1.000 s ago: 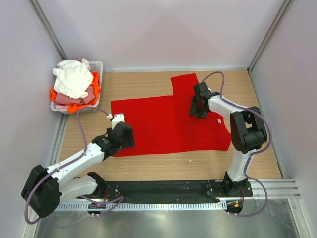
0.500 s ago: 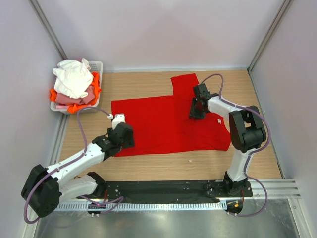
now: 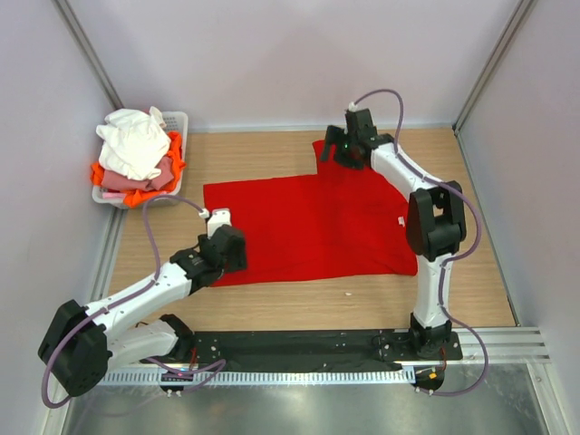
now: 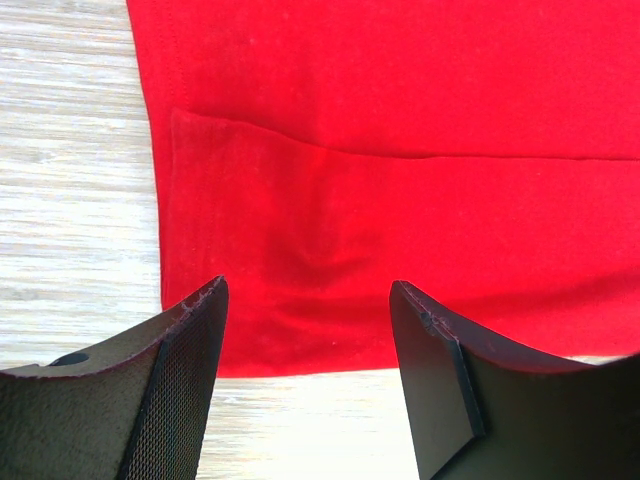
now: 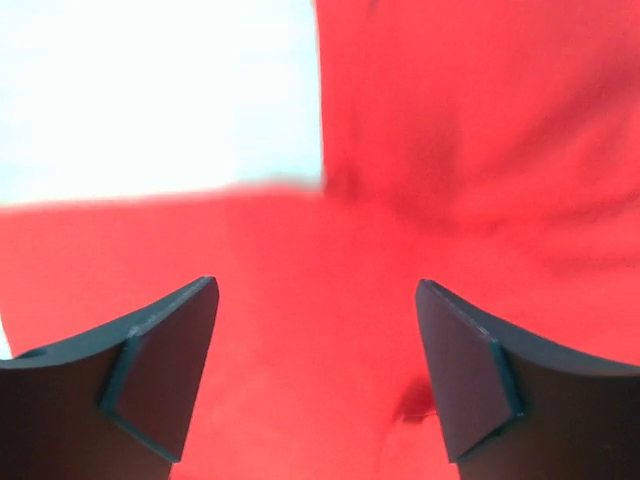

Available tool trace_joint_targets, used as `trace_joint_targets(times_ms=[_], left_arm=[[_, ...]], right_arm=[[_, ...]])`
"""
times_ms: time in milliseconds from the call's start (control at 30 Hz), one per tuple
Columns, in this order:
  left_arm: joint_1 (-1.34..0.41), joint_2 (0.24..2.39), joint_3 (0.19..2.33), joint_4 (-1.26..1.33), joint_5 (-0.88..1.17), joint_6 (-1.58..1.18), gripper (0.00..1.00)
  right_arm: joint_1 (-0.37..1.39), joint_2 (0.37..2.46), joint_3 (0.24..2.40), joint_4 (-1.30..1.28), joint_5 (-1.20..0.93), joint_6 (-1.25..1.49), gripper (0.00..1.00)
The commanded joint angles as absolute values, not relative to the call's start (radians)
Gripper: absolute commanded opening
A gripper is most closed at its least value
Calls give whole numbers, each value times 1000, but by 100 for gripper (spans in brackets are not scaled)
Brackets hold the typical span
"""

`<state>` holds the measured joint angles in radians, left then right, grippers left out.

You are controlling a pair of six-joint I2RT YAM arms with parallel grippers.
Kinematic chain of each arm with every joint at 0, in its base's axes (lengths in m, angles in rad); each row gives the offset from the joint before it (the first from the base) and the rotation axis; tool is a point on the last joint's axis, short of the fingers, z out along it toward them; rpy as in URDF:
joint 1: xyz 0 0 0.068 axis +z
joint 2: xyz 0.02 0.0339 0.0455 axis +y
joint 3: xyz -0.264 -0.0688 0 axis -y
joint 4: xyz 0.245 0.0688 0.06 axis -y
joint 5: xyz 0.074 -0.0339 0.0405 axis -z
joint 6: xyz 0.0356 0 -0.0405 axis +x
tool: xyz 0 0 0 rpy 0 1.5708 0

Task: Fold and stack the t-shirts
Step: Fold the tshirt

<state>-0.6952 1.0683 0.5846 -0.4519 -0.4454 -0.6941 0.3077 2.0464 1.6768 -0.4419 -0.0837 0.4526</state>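
Note:
Next, my right gripper grabs the edge of the red t-shirt's far sleeve. Then I fold the t-shirt's far side in toward its middle.
A large red t-shirt lies spread flat on the wooden table, one sleeve pointing to the far side. My left gripper hovers open over its near-left corner; in the left wrist view the red hem lies between the spread fingers of the left gripper with nothing gripped. My right gripper stands open over the far sleeve; the right wrist view shows the right gripper wide above red cloth. White, pink and orange t-shirts are piled in the basket.
The white slotted basket sits at the far-left corner against the wall. Walls close in the table on the left, back and right. Bare wood runs along the near side of the red shirt. A small white tag shows on the shirt's right.
My right gripper has moved from the shirt's right middle up to the far sleeve, and its jaws have opened wide. The left arm and the shirt stay put.

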Motion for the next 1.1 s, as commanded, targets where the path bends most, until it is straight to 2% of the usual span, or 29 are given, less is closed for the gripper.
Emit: trace_joint_targets(times_ms=[0,133,300,400,800,1067], left_arm=[[-706,1057,591,-413,-480,-686,67],[-722,1049,589,-411,-494,-683,66],[-736,1037,584,-410,-511,-687,67],[-744,1035,584,-410,-520,-687,67],[-778,1009,575,-411,-561,-698,67],[-781,973,561,-408,-568,-701,67]], right_arm=[[269,2135,1906,-448,69,376,87],[220,2316,2176,-526,184,376,92],[199,2446,2374,-523,230,354,96],[189,2517,2427,-468,264,333,100],[195,2719,2595,-408,310,336,100],[207,2778,2638,-377,314,330,100]])
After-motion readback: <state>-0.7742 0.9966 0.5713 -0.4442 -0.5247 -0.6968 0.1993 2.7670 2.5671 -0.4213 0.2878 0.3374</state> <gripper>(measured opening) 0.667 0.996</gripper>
